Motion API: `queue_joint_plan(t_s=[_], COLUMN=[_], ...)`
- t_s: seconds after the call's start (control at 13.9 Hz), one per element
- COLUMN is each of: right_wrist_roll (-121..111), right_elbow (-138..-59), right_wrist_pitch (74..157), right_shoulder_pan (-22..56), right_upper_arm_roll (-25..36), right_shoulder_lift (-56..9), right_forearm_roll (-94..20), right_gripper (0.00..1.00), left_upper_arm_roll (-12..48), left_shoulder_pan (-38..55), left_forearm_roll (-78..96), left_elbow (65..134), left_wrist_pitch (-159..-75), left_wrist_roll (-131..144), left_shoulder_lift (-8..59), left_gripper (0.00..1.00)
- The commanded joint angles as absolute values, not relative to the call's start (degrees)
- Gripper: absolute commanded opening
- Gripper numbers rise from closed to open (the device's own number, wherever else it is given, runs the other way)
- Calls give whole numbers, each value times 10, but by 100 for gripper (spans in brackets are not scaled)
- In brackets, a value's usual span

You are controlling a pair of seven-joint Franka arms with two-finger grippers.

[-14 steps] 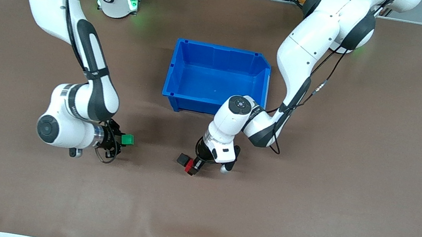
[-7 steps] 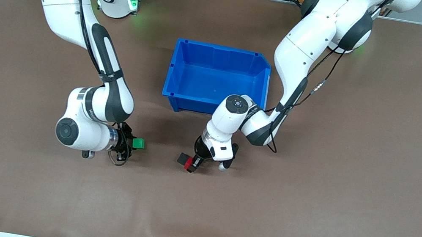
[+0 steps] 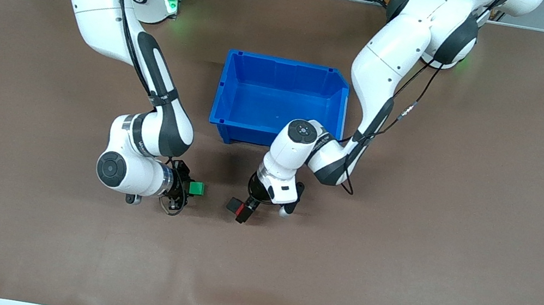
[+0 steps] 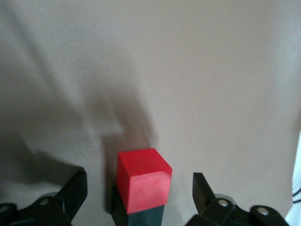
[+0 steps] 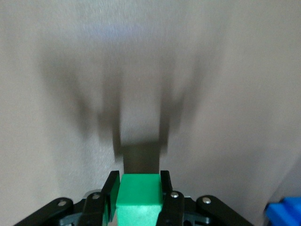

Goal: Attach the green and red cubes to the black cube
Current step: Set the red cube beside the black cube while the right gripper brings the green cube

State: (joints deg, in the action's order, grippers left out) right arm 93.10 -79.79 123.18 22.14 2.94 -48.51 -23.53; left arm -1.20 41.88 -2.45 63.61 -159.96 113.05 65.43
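A piece of brown tabletop separates the green cube from the black cube, so my right gripper should move the green cube about 7 cm across toward the black cube and about 1 cm down next, before releasing it.
My right gripper [image 3: 190, 188] is shut on the green cube [image 3: 196, 188] and holds it low over the table, at the right arm's side of the other two cubes. In the right wrist view the green cube [image 5: 139, 197] sits between the fingers [image 5: 113, 188]. The red cube [image 3: 240, 207] lies joined to the black cube [image 3: 233, 204] on the table, nearer to the front camera than the bin. My left gripper [image 3: 242, 213] is over them and open. In the left wrist view the red cube [image 4: 142, 176] and black cube [image 4: 141, 217] lie between the spread fingers [image 4: 77, 188], untouched.
A blue bin [image 3: 223, 111] stands on the brown table mat, farther from the front camera than the cubes; its corner shows in the right wrist view [image 5: 284, 212]. The left arm's wrist hangs over the bin's near right corner.
My right arm has carried the green cube toward the red and black cubes. My left gripper has shifted slightly toward the right arm's end, and the red cube still sits against the black one, now more hidden by the gripper in the front view.
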Motion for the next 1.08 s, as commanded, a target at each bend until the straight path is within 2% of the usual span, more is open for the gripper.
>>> queue_joint_plan(t_s=[0.0,0.36,0.94,1.01], right_wrist_roll=[954,1017,1043,1043], right_elbow=[-778,-746,-728,-727], right_wrist_pitch=[1245,1296,1300,1299], right_shoulder_pan=[226,254,272,273], right_upper_arm_roll=[34,33,33,33], right_shoulder_lift=[-497,-525,-550,-550], right_forearm_roll=[-282,-294,-294,-294], right_gripper=[0,0,0,4], left_upper_arm_roll=[-24,-38,-37,-37], left_shoulder_pan=[411,387,303,291], left_forearm_roll=[-24,-31,-30,-30], left_elbow=[624,624,629,631], left_wrist_pitch=[-1530,-1419,-1245,-1228], left_wrist_roll=[1142,1121,915,897], left_shoulder_lift=[625,558,487,476], left_gripper=[100,100,100,100])
